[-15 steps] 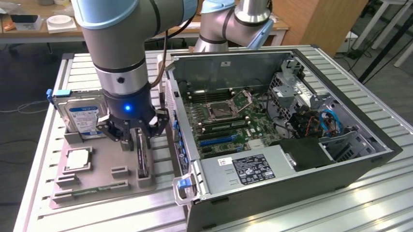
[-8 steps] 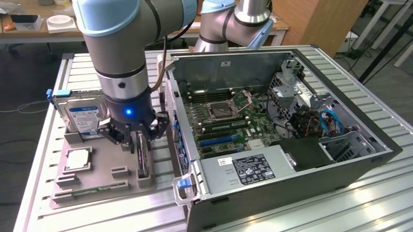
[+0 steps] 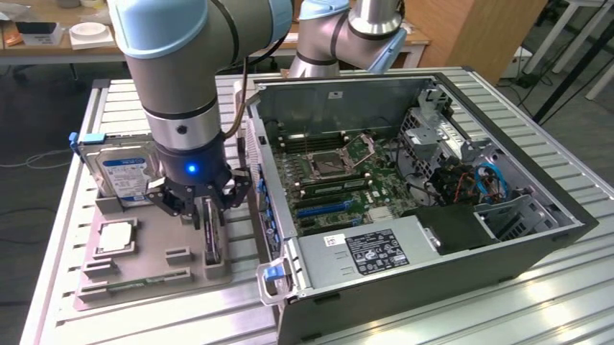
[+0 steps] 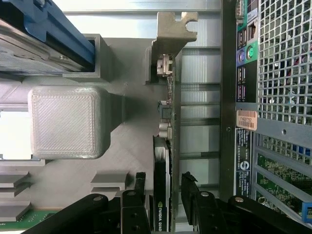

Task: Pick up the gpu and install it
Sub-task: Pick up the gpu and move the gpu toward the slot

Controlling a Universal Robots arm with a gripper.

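The GPU's silvery bracket should stay free for the case, so I should grab the GPU by its NVIDIA-labelled end with my gripper.
The gpu stands on its edge in a slot of the grey fixture tray, beside the open computer case. In the wrist view the gpu shows as a thin dark card with its silvery bracket at the far end. My gripper is directly above it, lowered so the two black fingers straddle the card. The gripper is open, one finger on each side, with a small gap between the fingers and the card.
A silver hard drive with a blue label stands at the tray's back. A processor and a green memory stick lie in the tray. The case's rear panel is close beside the gpu. The motherboard lies exposed inside the case.
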